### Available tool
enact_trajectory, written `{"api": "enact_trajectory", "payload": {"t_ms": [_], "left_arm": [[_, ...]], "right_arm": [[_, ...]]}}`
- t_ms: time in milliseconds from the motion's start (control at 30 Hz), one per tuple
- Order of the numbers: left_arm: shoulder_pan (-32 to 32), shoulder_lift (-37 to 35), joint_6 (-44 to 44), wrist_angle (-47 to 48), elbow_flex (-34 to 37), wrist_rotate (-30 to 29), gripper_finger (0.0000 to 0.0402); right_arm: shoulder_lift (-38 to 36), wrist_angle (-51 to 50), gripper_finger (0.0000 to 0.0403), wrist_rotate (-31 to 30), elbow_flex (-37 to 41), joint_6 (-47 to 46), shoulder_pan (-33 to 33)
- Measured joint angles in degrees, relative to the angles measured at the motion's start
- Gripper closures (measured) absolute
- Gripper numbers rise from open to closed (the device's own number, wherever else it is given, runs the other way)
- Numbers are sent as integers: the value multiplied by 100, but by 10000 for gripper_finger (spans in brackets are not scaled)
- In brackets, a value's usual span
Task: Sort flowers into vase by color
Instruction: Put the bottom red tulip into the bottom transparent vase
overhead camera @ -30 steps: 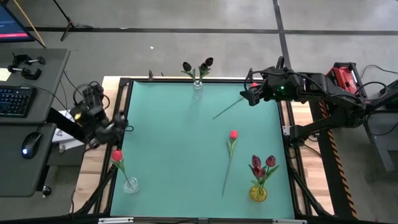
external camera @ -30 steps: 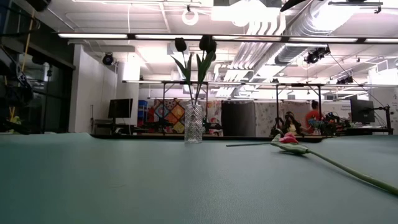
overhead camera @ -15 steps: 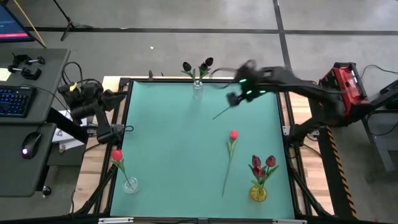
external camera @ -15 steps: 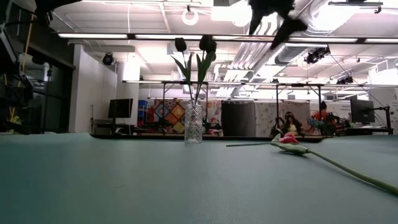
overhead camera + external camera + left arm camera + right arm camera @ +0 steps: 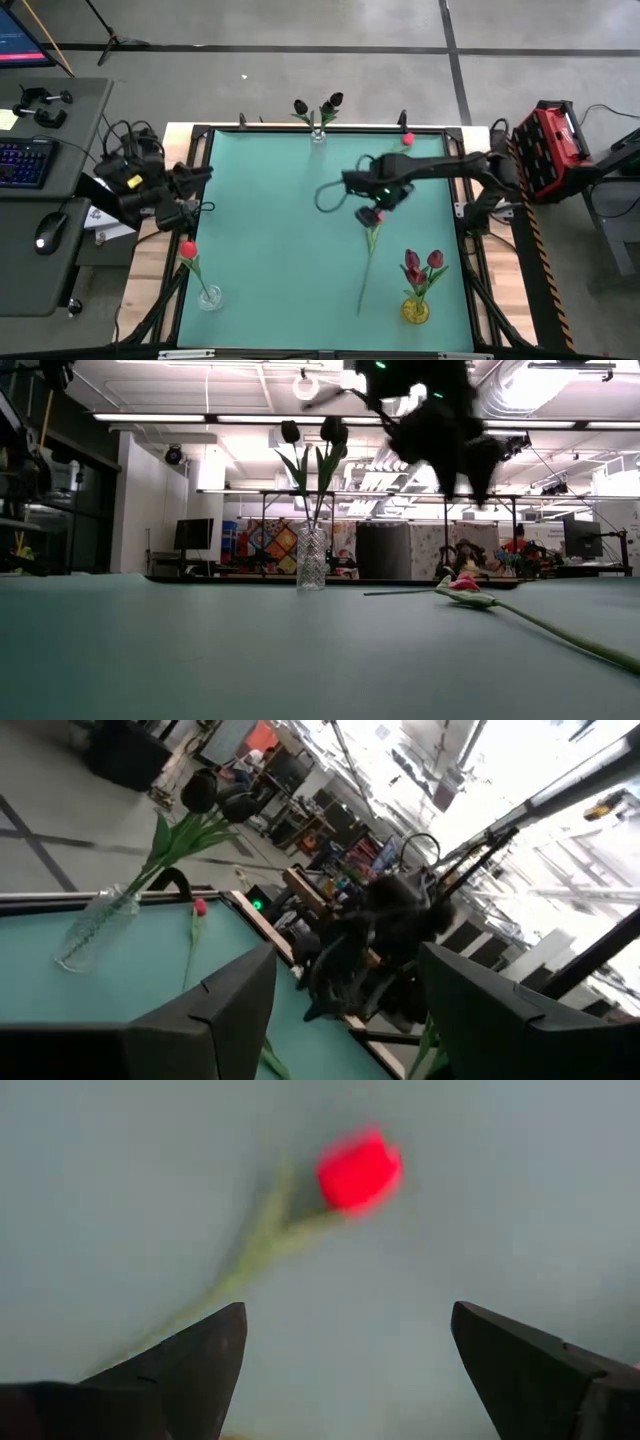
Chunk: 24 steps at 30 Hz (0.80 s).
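My right gripper grabs the red tulip by its stem just below the head [image 5: 374, 230] [image 5: 305, 1230] next, to put it in the vase with the other red flower.
A red tulip [image 5: 367, 262] lies flat on the green table [image 5: 260, 240], its head [image 5: 358, 1168] toward the far edge. My right gripper [image 5: 374, 203] hangs open just above that head, pointing down, clear of it in the low view [image 5: 462, 485]. A pink-headed tulip [image 5: 407, 139] lies by the far edge. A clear vase [image 5: 318, 140] at the far edge holds three black tulips. A clear vase [image 5: 210, 297] at the near left holds one red tulip. A yellow vase [image 5: 415, 310] at the near right holds dark pink ones. My left gripper [image 5: 205, 172] waits open at the left edge.
The table has a raised black frame [image 5: 465, 210] around it. A desk with keyboard [image 5: 25, 160] and mouse stands left of the table, a red case [image 5: 548, 135] to its right. Bare green surface lies between the left edge and the red tulip.
My right gripper has swung from the far right corner toward the table's middle and sunk, tipping from level to pointing down over the red tulip's head. The pink tulip's head, hidden behind it before, now shows. My left gripper has risen and turned level toward the right.
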<state>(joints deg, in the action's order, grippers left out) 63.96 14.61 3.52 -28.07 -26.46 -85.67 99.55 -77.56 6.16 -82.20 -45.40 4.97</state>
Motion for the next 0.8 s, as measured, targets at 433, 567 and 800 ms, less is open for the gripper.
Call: {"api": "enact_trajectory", "payload": {"t_ms": [433,567,800], "left_arm": [[-370,75,-727,-745,0,519,167],[-538,77,-661,-813,0,706,167],[-700,77,-138,-798,0,869,167]], "right_arm": [[-1164,3447,89,173,2717,-3639,-723],[-602,3527,89,-67,2611,-3665,-732],[196,3552,89,-674,2202,-3557,-765]]}}
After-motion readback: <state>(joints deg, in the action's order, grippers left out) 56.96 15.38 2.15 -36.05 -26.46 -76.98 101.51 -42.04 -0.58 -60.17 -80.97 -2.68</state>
